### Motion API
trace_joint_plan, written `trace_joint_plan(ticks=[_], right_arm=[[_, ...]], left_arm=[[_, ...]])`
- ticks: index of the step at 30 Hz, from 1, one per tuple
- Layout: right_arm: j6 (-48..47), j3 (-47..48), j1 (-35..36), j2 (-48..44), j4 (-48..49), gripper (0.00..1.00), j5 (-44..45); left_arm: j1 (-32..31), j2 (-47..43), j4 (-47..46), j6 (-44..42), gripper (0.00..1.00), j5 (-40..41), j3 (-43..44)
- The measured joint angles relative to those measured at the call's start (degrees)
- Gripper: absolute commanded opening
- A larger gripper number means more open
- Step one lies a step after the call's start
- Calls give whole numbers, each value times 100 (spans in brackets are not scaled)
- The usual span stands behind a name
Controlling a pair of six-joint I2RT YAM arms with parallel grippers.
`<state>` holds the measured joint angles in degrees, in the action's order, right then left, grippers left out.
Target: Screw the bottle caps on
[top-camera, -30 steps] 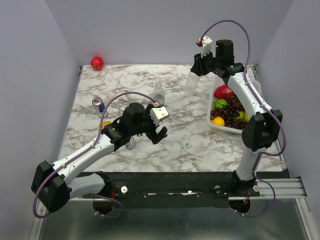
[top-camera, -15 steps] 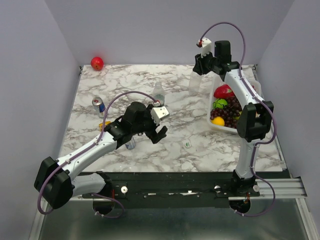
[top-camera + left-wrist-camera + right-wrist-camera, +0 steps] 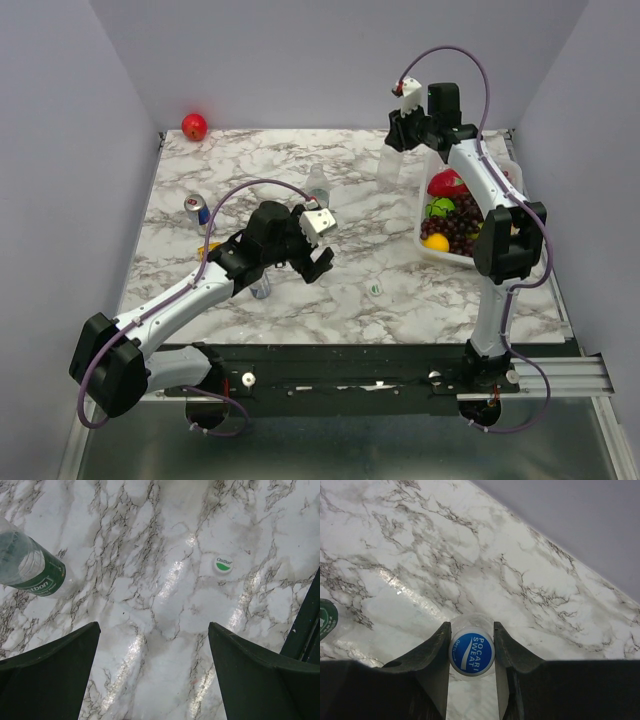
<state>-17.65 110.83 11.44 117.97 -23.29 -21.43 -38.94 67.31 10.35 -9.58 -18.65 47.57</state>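
My right gripper should open: the white and blue cap sits on the plain clear bottle, so the cap would remain there.
My right gripper point(image 3: 397, 138) is shut on the white and blue cap point(image 3: 472, 652), which sits on top of the plain clear bottle point(image 3: 390, 166) standing at the back of the table. In the right wrist view both fingers point(image 3: 437, 647) press the cap's sides. The green-label bottle point(image 3: 317, 186) stands uncapped at mid-table and also shows in the left wrist view point(image 3: 35, 570). The white cap with a green mark point(image 3: 374, 288) lies loose on the marble, and the left wrist view shows it too point(image 3: 223, 564). My left gripper point(image 3: 320, 252) hovers open and empty above the table point(image 3: 154, 627), between that bottle and that cap.
A white tray point(image 3: 428, 250) of fruit stands at the right. One drink can point(image 3: 197, 208) stands at the left, another point(image 3: 261, 287) under my left arm. A red apple point(image 3: 194, 126) lies in the far left corner.
My right arm has shifted slightly right with the plain bottle, which now stands more upright. My left gripper has edged slightly, still open.
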Motion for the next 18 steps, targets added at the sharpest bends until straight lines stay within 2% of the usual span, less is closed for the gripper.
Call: trace_joint_plan(ticks=[3, 4, 10, 18], right_arm=[[0, -42, 0, 0, 9, 37, 15], [0, -50, 0, 0, 11, 44, 22], [-7, -116, 0, 0, 13, 59, 61], [-42, -136, 0, 0, 15, 64, 103]], left_arm=[[0, 0, 0, 0, 99, 0, 0], [0, 0, 0, 0, 99, 0, 0], [13, 0, -2, 0, 99, 0, -2], [26, 0, -46, 2, 99, 0, -9]])
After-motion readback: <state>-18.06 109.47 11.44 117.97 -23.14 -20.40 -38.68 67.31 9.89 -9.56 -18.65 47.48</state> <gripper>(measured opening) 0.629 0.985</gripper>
